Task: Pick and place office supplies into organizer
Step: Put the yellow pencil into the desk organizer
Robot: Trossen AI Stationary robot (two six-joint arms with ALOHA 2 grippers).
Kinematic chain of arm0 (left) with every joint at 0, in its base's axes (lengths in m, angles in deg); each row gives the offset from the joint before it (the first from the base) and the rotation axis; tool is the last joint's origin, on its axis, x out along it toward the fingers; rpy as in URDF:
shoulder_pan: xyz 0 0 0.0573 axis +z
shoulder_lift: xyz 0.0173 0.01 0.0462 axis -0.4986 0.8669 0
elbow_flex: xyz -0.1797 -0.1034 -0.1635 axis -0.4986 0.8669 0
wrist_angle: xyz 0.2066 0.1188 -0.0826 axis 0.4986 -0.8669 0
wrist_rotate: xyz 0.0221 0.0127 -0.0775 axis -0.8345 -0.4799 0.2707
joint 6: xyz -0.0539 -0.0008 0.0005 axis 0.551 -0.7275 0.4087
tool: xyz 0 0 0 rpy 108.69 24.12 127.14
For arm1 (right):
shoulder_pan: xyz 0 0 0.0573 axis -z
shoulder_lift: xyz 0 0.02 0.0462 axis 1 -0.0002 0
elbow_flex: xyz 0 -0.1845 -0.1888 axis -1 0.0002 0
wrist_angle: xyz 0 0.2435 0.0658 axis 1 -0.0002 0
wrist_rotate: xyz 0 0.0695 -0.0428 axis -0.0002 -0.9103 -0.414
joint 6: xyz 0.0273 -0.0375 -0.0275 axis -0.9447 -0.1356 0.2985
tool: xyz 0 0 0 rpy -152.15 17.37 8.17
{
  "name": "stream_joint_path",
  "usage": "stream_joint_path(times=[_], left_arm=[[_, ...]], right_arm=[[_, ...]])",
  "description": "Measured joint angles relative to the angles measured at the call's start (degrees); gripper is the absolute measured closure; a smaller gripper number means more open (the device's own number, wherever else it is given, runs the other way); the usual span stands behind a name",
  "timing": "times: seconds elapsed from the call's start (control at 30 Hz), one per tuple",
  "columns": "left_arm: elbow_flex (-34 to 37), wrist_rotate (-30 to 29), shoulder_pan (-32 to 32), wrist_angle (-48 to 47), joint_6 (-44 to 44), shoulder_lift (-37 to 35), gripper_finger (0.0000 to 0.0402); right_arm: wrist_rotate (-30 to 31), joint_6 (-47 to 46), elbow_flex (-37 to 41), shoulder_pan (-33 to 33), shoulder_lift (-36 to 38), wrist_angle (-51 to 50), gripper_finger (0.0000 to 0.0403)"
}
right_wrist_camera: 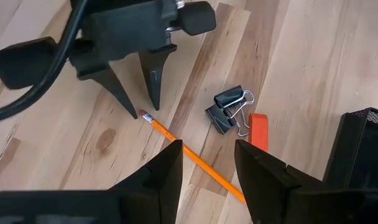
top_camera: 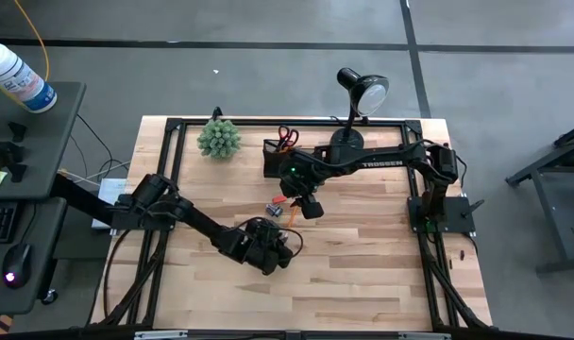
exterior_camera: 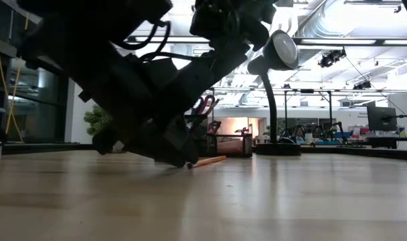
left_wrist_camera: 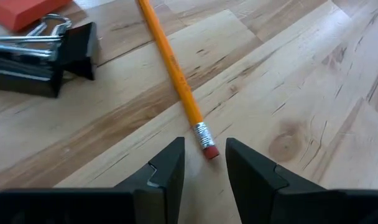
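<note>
My left gripper takes hold of the pencil by its eraser end (left_wrist_camera: 209, 150) next, which leaves the orange pencil's body (left_wrist_camera: 175, 71) free to slide into the organizer.
An orange pencil (left_wrist_camera: 173, 68) lies flat on the table, its pink eraser end (left_wrist_camera: 209, 151) between the open fingers of my left gripper (left_wrist_camera: 204, 155). I see no touch. My right gripper (right_wrist_camera: 207, 165) hovers open over the same pencil (right_wrist_camera: 198, 160) farther along, fingers astride it. A black binder clip (right_wrist_camera: 229, 112) and an orange eraser block (right_wrist_camera: 258, 130) lie beside the pencil. The black mesh organizer (top_camera: 282, 159) stands toward the far edge with the red-handled scissors (top_camera: 287, 137) upright in it. In the low view the pencil (exterior_camera: 209, 161) rests on the wood.
A green spiky plant ball (top_camera: 218, 139) sits near the far left corner and a black desk lamp (top_camera: 361, 94) at the far edge, right of the organizer. Both arms crowd the table's middle. Bare wood (top_camera: 362, 274) lies toward the near edge.
</note>
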Motion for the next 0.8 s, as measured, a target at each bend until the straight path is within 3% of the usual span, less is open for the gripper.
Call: stream_joint_path(times=[0.27, 0.67, 0.8], left_arm=[[-7.63, 1.65, 0.33, -12.62, -1.3, 1.47, 0.0296], [-7.89, 1.68, 1.65, -12.51, 0.81, 2.2, 0.0297], [-7.89, 2.51, 2.54, -12.9, 2.66, 2.21, 0.0318]], right_arm=[[0.0, -0.02, 0.0, 0.0, 0.0, 0.03, 0.0263], [-0.39, -0.44, 0.0, 0.0, 0.0, 0.07, 0.0263], [-0.39, -0.44, 0.0, 0.0, 0.0, 0.04, 0.0263]])
